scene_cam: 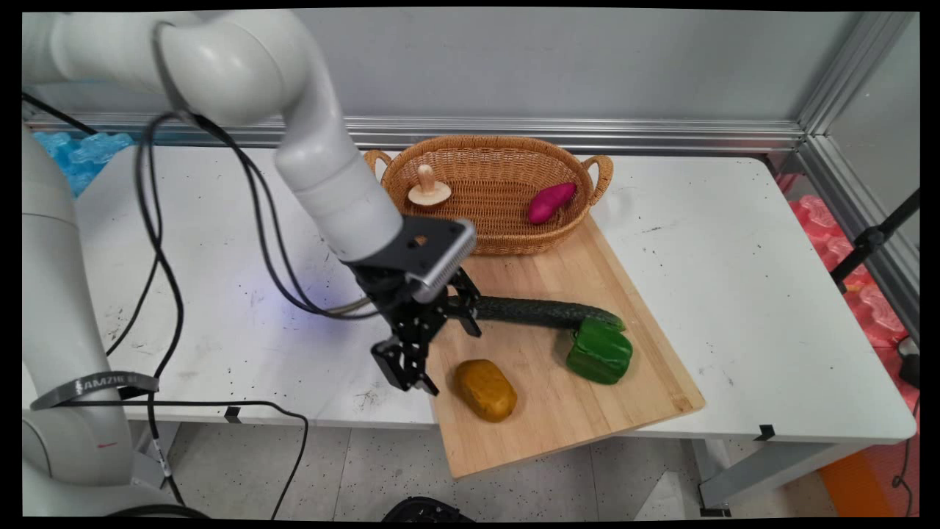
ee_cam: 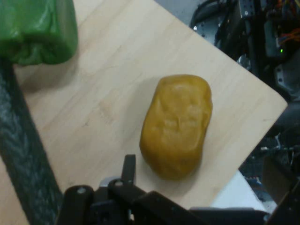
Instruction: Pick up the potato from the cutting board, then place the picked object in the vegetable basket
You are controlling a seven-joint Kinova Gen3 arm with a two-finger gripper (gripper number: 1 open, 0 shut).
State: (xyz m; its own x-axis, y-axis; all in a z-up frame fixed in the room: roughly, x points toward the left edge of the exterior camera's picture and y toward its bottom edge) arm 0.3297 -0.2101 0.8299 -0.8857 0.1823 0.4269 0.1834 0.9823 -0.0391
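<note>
The yellow-brown potato needs to go into the wicker basket (scene_cam: 489,189), so my gripper will grab the potato across its rounded middle (scene_cam: 485,389) next.
My black gripper (scene_cam: 439,347) hovers open over the left part of a wooden cutting board (scene_cam: 573,419). Just right of its lower finger lies a yellow-brown potato (scene_cam: 485,389). In the hand view the potato (ee_cam: 177,124) sits just ahead of the gripper (ee_cam: 206,199), not held, on the board (ee_cam: 117,70). A long dark green cucumber (scene_cam: 543,312) lies across the board, its left end close to the upper finger. A green bell pepper (scene_cam: 601,351) rests against the cucumber's right end. The pepper (ee_cam: 37,30) and cucumber (ee_cam: 23,154) show at the hand view's left.
A wicker basket (scene_cam: 492,235) stands at the board's far end, holding a mushroom (scene_cam: 429,187) and a purple sweet potato (scene_cam: 551,202). The board's near corner overhangs the table's front edge. Black cables (scene_cam: 158,242) hang from the arm at the left.
</note>
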